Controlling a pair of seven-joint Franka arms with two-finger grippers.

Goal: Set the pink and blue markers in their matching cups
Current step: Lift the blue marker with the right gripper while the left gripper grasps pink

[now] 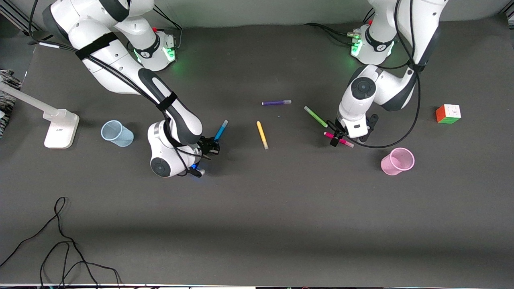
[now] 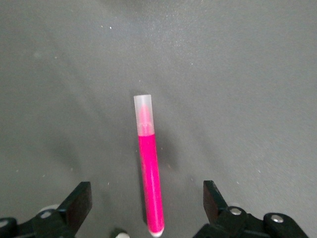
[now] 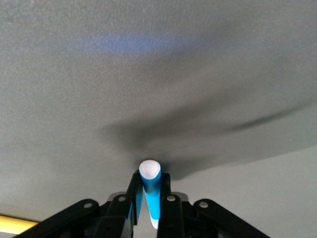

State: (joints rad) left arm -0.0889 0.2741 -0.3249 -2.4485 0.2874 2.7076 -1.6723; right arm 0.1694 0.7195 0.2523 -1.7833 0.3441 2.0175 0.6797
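Note:
My left gripper is going to grab the pink marker's solid pink body (image 2: 152, 186) next, so the pink marker's clear cap (image 2: 144, 115) stays free to go into the pale pink cup.
My right gripper (image 1: 209, 147) is shut on the blue marker (image 1: 221, 130) and holds it tilted, low over the table between the pale blue cup (image 1: 117, 133) and the yellow pen. The right wrist view shows the blue marker (image 3: 151, 198) pinched between the fingers (image 3: 134, 191). My left gripper (image 1: 335, 139) is open, low over the pink marker (image 1: 346, 142), which lies flat on the table. In the left wrist view the pink marker (image 2: 148, 173) lies between the two spread fingers (image 2: 79, 201), which do not touch it. The pale pink cup (image 1: 397, 161) stands nearer the front camera than the pink marker.
A yellow pen (image 1: 262, 135), a purple pen (image 1: 276, 102) and a light-green pen (image 1: 315, 117) lie mid-table. A colour cube (image 1: 448, 113) sits toward the left arm's end. A white stand base (image 1: 60, 127) sits beside the blue cup. Black cables (image 1: 60, 241) lie near the front edge.

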